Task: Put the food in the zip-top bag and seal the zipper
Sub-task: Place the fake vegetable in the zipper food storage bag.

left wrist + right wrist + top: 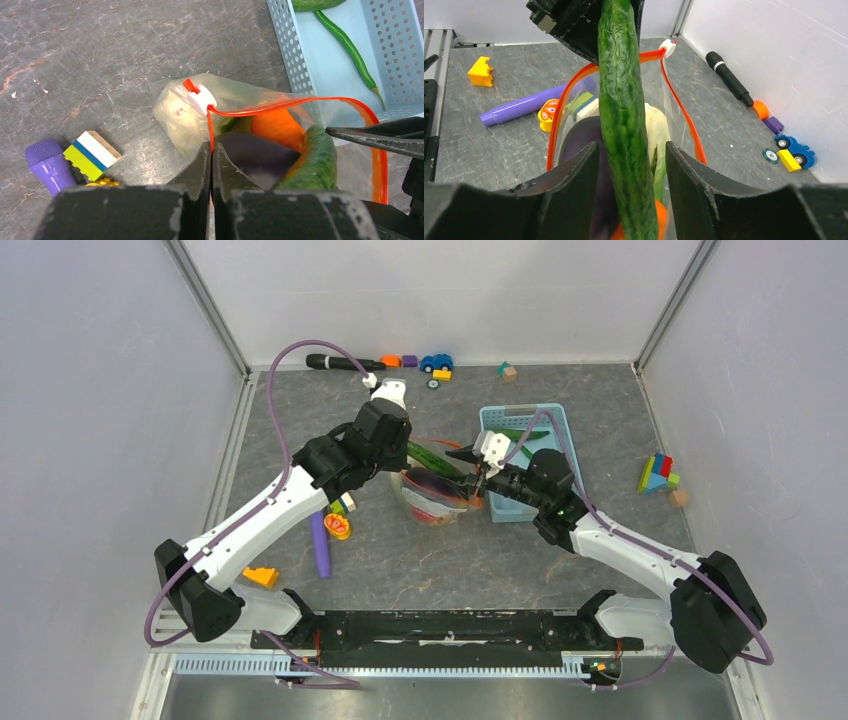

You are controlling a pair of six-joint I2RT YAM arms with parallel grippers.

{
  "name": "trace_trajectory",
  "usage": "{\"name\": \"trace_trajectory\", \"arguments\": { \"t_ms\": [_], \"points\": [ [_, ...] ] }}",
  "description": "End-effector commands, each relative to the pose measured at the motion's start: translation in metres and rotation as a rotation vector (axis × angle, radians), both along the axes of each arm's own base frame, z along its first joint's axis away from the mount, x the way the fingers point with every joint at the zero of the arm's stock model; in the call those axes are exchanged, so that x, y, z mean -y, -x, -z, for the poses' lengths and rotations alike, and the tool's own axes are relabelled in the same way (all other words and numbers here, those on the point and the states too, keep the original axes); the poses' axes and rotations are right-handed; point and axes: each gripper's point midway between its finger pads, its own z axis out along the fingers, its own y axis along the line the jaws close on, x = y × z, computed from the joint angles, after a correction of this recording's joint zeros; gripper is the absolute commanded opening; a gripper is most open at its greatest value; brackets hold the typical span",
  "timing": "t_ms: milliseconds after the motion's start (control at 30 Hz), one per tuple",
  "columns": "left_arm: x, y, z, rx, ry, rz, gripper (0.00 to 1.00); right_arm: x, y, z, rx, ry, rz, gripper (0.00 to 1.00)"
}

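The right gripper next grabs across the cucumber's sides near its end leaning out. This leaves the cucumber's other end free to go into the bag (435,502).
The clear zip-top bag (435,502) stands mouth-up at the table's middle, its orange-red zipper (280,104) spread open. My left gripper (212,145) is shut on the zipper edge just below the white slider (202,97). Inside the bag lie a purple eggplant (257,152), an orange piece (277,127) and a pale cabbage (656,130). A green cucumber (621,100) leans out of the mouth. My right gripper (631,145) is open around the cucumber, with a gap showing on each side of it.
A light blue basket (500,420) with a thin green pod (350,47) stands right of the bag. The purple stick (319,545), a yellow toy with an orange butterfly (337,527) and a yellow block (261,577) lie left. A black microphone (340,363), toy car (436,362) and blocks (657,475) lie farther off.
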Motion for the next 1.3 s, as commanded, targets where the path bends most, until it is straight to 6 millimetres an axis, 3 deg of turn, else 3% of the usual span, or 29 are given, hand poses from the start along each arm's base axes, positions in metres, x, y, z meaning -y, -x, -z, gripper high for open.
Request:
{"name": "trace_trajectory", "arguments": {
  "t_ms": [0, 167, 300, 433, 600, 733, 1067, 1267],
  "points": [
    [0.001, 0.002, -0.025, 0.043, 0.084, -0.009, 0.02, -0.006, -0.003, -0.035, 0.048, -0.033, -0.007, 0.59],
    [0.002, 0.003, -0.026, 0.044, 0.089, -0.004, 0.02, -0.01, -0.004, -0.055, 0.081, -0.056, -0.005, 0.62],
    [0.004, 0.003, -0.025, 0.038, 0.092, 0.003, 0.02, -0.025, 0.001, -0.069, 0.105, -0.061, -0.047, 0.62],
    [0.005, 0.004, -0.025, 0.035, 0.095, 0.009, 0.02, -0.044, 0.006, -0.072, 0.131, -0.017, -0.085, 0.59],
    [0.006, 0.004, -0.025, 0.035, 0.094, 0.014, 0.02, -0.055, -0.01, -0.062, 0.105, 0.057, -0.063, 0.54],
    [0.006, 0.004, -0.023, 0.034, 0.093, 0.023, 0.02, -0.056, -0.017, -0.05, 0.084, 0.102, -0.042, 0.39],
    [0.016, 0.01, -0.029, 0.049, 0.127, 0.094, 0.02, -0.057, -0.03, -0.04, 0.075, 0.216, -0.023, 0.34],
    [0.017, 0.011, -0.031, 0.062, 0.139, 0.11, 0.02, -0.049, -0.038, -0.045, 0.072, 0.228, 0.047, 0.07]
  ]
}}
